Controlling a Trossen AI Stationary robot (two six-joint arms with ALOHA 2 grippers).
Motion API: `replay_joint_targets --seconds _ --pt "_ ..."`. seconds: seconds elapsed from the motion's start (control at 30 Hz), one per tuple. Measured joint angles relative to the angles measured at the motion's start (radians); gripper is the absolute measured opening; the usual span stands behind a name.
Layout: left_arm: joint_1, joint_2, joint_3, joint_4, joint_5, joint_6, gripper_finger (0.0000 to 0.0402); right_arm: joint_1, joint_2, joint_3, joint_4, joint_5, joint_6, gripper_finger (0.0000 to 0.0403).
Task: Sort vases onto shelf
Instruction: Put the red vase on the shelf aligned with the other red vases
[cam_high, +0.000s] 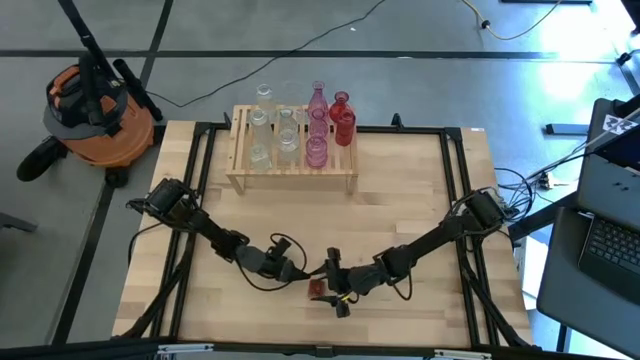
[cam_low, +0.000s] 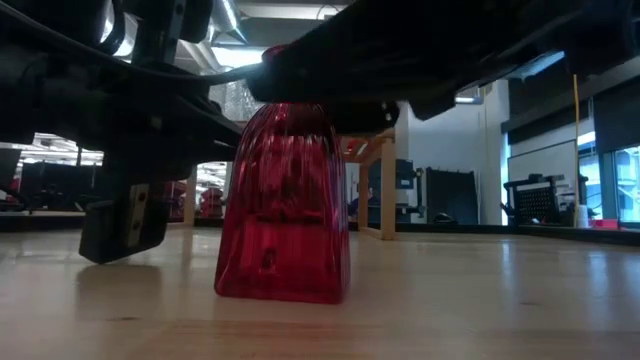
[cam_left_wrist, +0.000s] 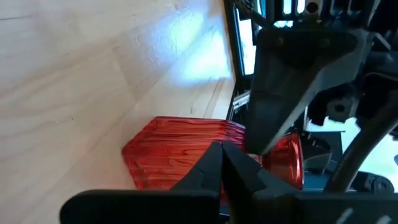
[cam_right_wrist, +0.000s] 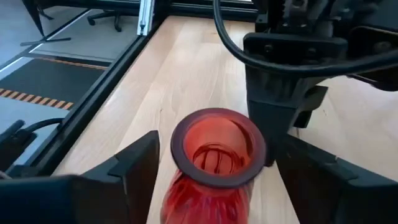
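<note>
The red vase has to be sorted onto the shelf, so my right gripper should grab its neck (cam_right_wrist: 214, 180) next.
A red ribbed glass vase (cam_low: 283, 210) stands upright on its base on the wooden tabletop near the front edge, and it also shows in the high view (cam_high: 319, 290). My right gripper (cam_high: 332, 287) is open. Its two fingers (cam_right_wrist: 134, 163) stand on either side of the vase's neck, just below the round mouth (cam_right_wrist: 217, 146). My left gripper (cam_left_wrist: 221, 152) is shut, its tips close to the vase's ribbed side (cam_left_wrist: 180, 140). The wooden shelf (cam_high: 292, 172) at the far side holds several clear, pink and red vases (cam_high: 317, 128). My left gripper's shut fingertips lie level beside the red vase's ribbed body (cam_left_wrist: 186, 149), coming from the table's left. I cannot tell whether they touch it.
The shelf's right end (cam_high: 350, 165) has bare slats next to the red vases (cam_high: 343, 118). An orange vacuum (cam_high: 95, 110) stands off the table's far left corner, and a laptop (cam_high: 610, 240) sits beyond the right edge. Bare tabletop (cam_high: 420, 200) lies between the arms and the shelf.
</note>
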Motion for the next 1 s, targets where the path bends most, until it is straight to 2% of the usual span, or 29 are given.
replay_joint_targets --seconds 0.13,0.33,0.57,0.8,0.87,1.0 --pt "-0.001 0.001 0.0 -0.001 -0.018 0.001 0.0 0.0 0.033 0.021 0.009 0.032 -0.004 0.0236" --pt "-0.013 0.002 -0.001 0.004 -0.062 0.057 0.0 -0.002 0.045 0.023 0.04 0.062 -0.017 0.0096" --pt "0.018 -0.034 -0.039 0.001 -0.022 0.105 0.0 -0.036 0.021 0.017 0.058 0.055 -0.031 0.0092" --pt "0.02 -0.137 -0.152 -0.013 -0.036 0.113 0.0 -0.109 -0.158 0.026 -0.017 0.1 -0.113 0.0092" --pt "0.02 -0.164 -0.179 -0.014 -0.047 0.112 0.0 -0.132 -0.223 0.031 -0.11 0.115 -0.16 0.0092" --pt "0.021 -0.204 -0.216 -0.024 -0.063 0.114 0.0 -0.186 -0.352 0.108 -0.428 0.193 -0.204 0.0092"
